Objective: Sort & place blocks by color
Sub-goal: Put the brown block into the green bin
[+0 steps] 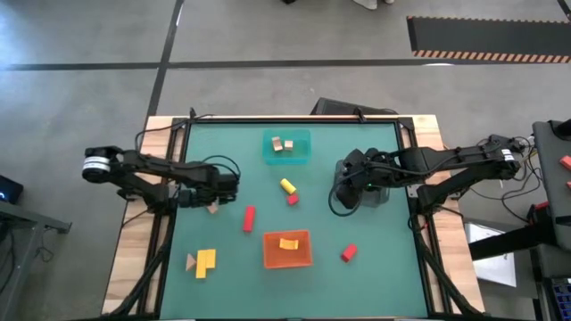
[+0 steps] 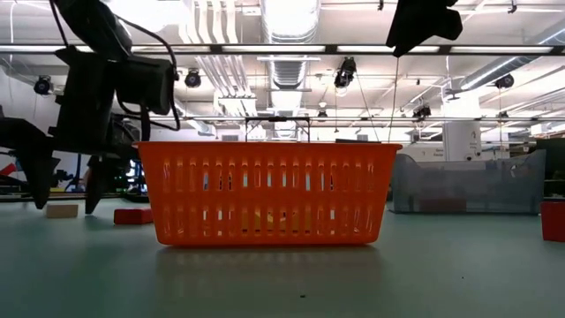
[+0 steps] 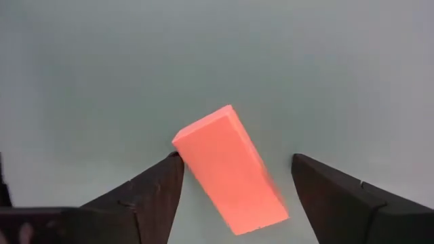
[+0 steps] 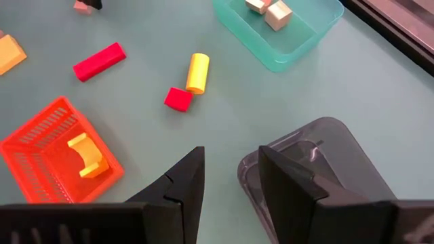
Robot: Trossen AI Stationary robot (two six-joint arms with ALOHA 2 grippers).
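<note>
The tan bar's upper end (image 1: pixel 212 207) (image 3: pixel 215 150) is right beside the low fingers of my left gripper, so they would hold the bar if I closed now. I will close.
A plain tan bar (image 3: pixel 230 173) lies flat on the green table top (image 1: pixel 223 152) at the left. My left gripper (image 3: pixel 234 159) points down over it, open, with one finger on each side of the bar (image 2: pixel 62 210). My right gripper (image 4: pixel 230 183) hangs open and holds nothing, above the near rim of the grey tray (image 4: pixel 319 169) at the right. The teal tray (image 1: pixel 287 147) holds two tan blocks. The orange basket (image 1: pixel 287 250) holds a yellow piece (image 4: pixel 88 154). My left gripper has one fingertip (image 3: pixel 169 169) right beside a top corner (image 3: pixel 178 141) of the tan bar. I cannot tell whether it touches. The other finger (image 3: pixel 319 176) stands apart from the bar, which rests on the table.
Loose on the table are a yellow cylinder (image 1: pixel 287 185), a red cube (image 1: pixel 292 200), a red bar (image 1: pixel 249 218), a red block (image 1: pixel 348 253), two yellow blocks side by side (image 1: pixel 206 261) and a tan wedge (image 1: pixel 190 261).
</note>
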